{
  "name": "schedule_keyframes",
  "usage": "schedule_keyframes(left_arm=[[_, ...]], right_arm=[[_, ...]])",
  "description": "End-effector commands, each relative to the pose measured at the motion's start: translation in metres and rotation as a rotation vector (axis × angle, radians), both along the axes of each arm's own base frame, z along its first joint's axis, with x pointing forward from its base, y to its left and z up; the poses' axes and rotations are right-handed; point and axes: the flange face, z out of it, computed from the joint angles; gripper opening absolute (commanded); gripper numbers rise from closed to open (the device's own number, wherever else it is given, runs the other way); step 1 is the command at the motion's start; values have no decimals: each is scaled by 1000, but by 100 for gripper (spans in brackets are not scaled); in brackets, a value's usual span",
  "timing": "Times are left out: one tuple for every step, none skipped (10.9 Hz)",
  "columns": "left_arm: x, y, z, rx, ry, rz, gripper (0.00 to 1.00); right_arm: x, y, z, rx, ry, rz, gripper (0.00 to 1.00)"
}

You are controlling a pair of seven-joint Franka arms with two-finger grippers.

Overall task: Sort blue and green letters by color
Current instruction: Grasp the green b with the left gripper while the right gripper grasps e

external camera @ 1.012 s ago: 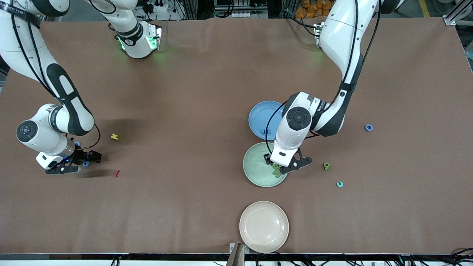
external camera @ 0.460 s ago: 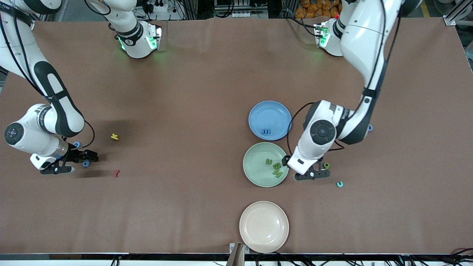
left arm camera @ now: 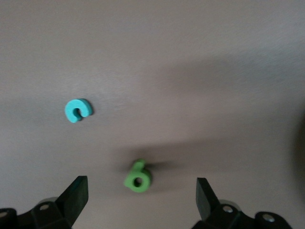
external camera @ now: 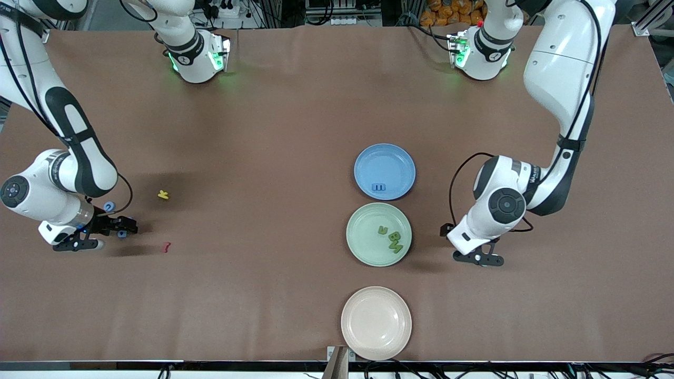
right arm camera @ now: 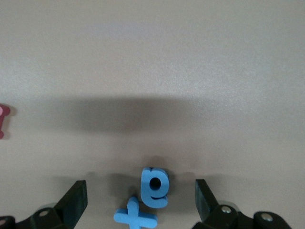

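Observation:
The green letter [left arm camera: 138,178] is below the fingers of my left gripper, so it isn't time to close yet. My left gripper will move down first, then close.
My left gripper [external camera: 468,245] hangs open low over the table beside the green plate [external camera: 363,243], toward the left arm's end. Between its fingers lies a green 9 [left arm camera: 138,175], untouched, with a pale blue-green c [left arm camera: 77,110] a little way off; the arm hides both in the front view. Three green letters [external camera: 393,238] lie in the green plate. A blue E [external camera: 378,187] lies in the blue plate [external camera: 384,157]. My right gripper [external camera: 102,235] is open low over a blue a [right arm camera: 154,187] and a blue X [right arm camera: 135,217].
A beige plate [external camera: 376,322] sits nearest the front camera. A small yellow letter [external camera: 164,195] and a dark red letter [external camera: 166,246] lie close to the right gripper, toward the table's middle.
My left gripper opened, left a green letter in the green plate and moved toward the left arm's end over the green 9. The right gripper drifted slightly toward its own end.

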Motion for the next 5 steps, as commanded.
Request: schedule_keyframes(left_arm=[[-17,18,-28,-7,-38,-74,100],[-23,24,-38,-26,-57,-70,100],[-26,27,-42,-36,-67,-67,100],[-26,28,-43,-36,-67,-66,100],[-26,28,-45,-37,-64,-65,100]], right_arm=[[6,2,-7,13,0,17,100],[5,2,-13,14,4,20,100],[5,2,-15,13,6,23,100],[5,2,-15,10,7,25,100],[4,1,-15,9,9,26,100]])
